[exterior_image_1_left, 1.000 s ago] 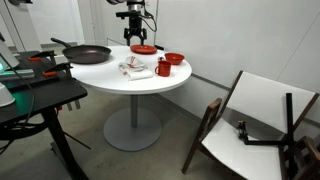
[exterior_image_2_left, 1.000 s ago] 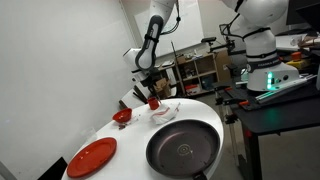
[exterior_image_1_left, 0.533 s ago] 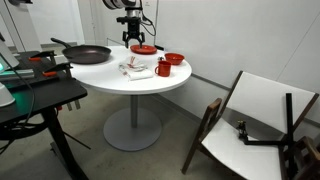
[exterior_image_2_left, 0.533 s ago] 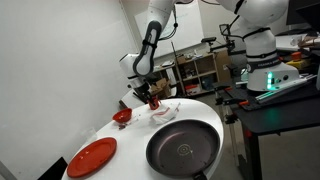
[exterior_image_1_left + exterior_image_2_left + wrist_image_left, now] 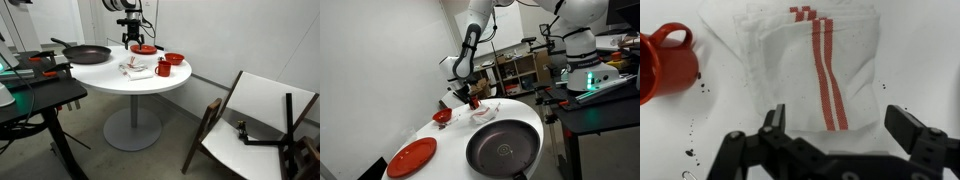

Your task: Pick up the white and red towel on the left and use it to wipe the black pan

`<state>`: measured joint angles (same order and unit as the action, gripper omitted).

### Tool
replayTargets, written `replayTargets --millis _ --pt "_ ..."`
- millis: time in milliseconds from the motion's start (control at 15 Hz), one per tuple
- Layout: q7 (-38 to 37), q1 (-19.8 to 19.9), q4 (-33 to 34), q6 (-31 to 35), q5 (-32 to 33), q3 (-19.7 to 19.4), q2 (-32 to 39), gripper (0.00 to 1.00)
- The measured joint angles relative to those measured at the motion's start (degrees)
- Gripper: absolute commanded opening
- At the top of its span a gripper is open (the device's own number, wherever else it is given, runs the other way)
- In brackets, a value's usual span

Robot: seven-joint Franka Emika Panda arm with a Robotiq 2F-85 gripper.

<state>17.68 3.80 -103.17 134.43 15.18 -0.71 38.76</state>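
My gripper should go lower first and then close on the towel's edge, since an outside view shows a gap above its near edge and closing now would miss it.
The white towel with red stripes [image 5: 810,60] lies folded on the white table, directly below my gripper in the wrist view. It also shows in both exterior views [image 5: 134,68] [image 5: 485,110]. My gripper [image 5: 840,125] is open and empty, hanging above the towel with a finger on each side of its near edge. In the exterior views the gripper [image 5: 130,38] [image 5: 467,94] hovers well above the table. The black pan [image 5: 88,54] sits at the table's edge, large in the foreground of an exterior view [image 5: 505,148].
A red mug [image 5: 665,62] stands next to the towel. A red plate [image 5: 144,48] [image 5: 412,156] and a red bowl [image 5: 174,59] [image 5: 441,117] are on the round white table [image 5: 150,84]. A desk with gear [image 5: 30,90] and a chair [image 5: 250,120] stand nearby.
The arm has descended slightly and shifted over the towel; the towel, pan and dishes have not moved.
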Motion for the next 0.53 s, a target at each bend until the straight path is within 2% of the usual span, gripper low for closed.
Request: replayTargets --millis 267,533 --pt "-0.02 0.11 0.94 -0.36 0.01 -0.23 1.63 1.00" --pt "0.22 0.80 4.94 -1.37 0.01 -0.44 6.45 1.00"
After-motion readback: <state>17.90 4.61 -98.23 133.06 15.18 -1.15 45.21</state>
